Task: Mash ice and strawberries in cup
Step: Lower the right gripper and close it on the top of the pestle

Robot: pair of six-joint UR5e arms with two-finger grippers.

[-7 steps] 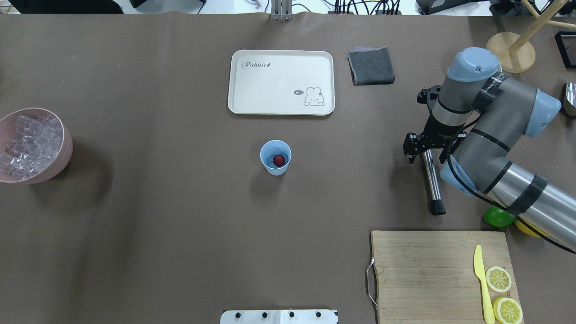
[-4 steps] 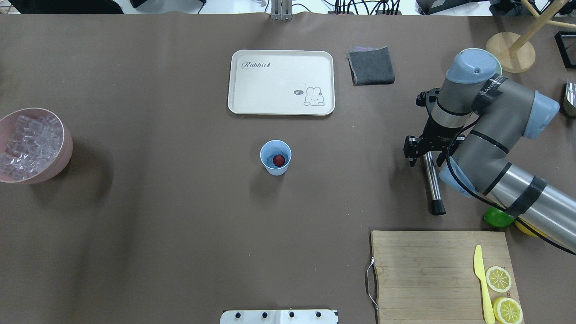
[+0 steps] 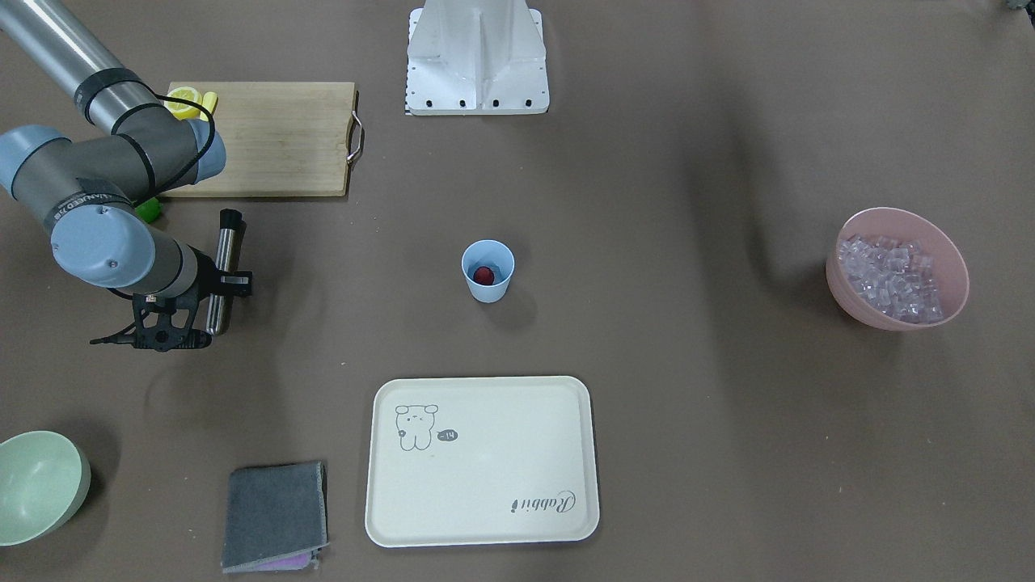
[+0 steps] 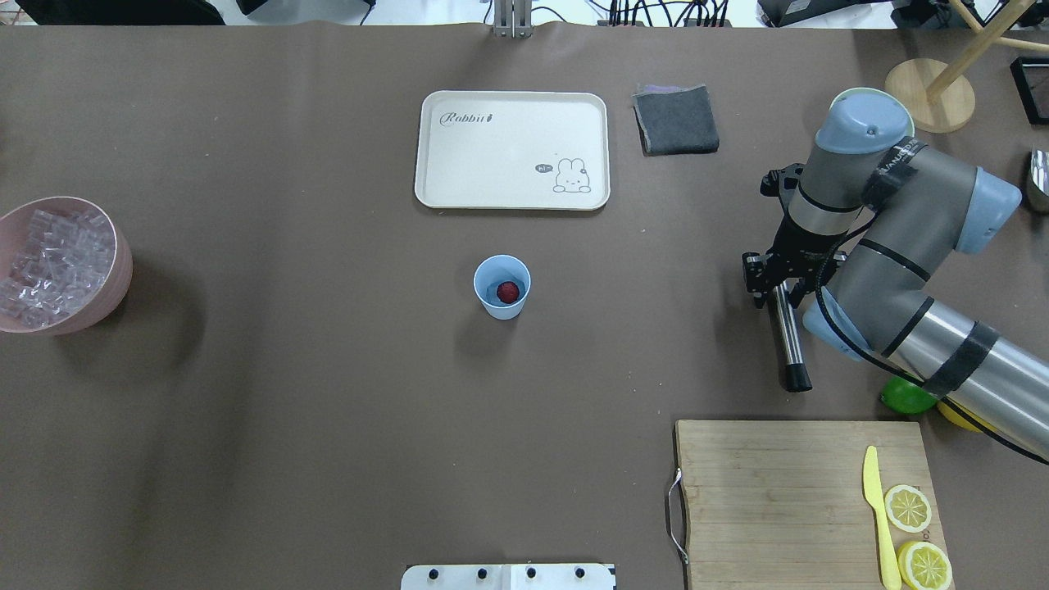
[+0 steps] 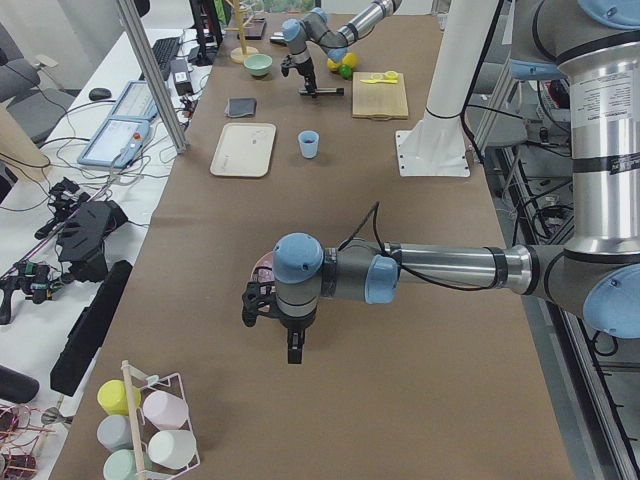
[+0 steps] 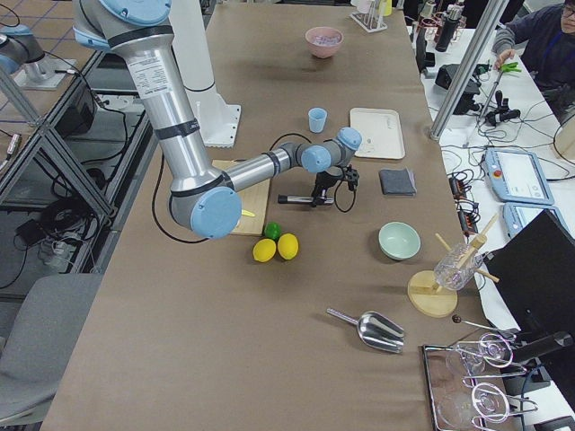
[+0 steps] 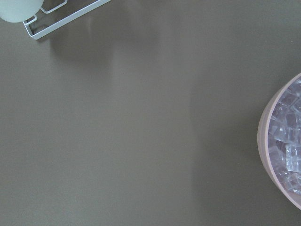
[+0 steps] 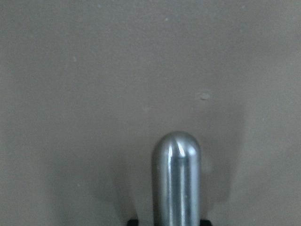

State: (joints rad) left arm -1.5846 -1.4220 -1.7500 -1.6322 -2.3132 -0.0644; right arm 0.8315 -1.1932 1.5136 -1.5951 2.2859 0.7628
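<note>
The right gripper grabs the muddler by its rounded steel handle (image 3: 217, 312) next, so the muddler's black head (image 3: 231, 219) stays free to mash the strawberry.
The light-blue cup (image 4: 501, 287) stands mid-table with the red strawberry (image 4: 508, 291) in it; the front view shows the cup (image 3: 487, 271) too. Whether ice is in the cup I cannot tell. Ice cubes (image 4: 53, 262) fill the pink bowl (image 4: 123, 246) at the far left. My right gripper (image 4: 783, 283) is closing, low over a steel muddler (image 4: 788, 340) lying on the table, fingers on either side of its far end. The right wrist view shows the muddler's rounded tip (image 8: 176, 179). My left gripper (image 5: 293, 350) hangs beside the pink bowl; I cannot tell its state.
A cream tray (image 4: 512, 149) and a grey cloth (image 4: 676, 120) lie beyond the cup. A wooden board (image 4: 778, 492) with a yellow knife (image 4: 877, 508) and lemon slices (image 4: 908, 508) sits at the near right, a lime (image 4: 905, 397) beside it. A pale green bowl (image 3: 36, 485) stands far right.
The right gripper's fingers have drawn closer around the muddler's end, and the wrist has shifted slightly. The muddler, cup and bowl have not moved.
</note>
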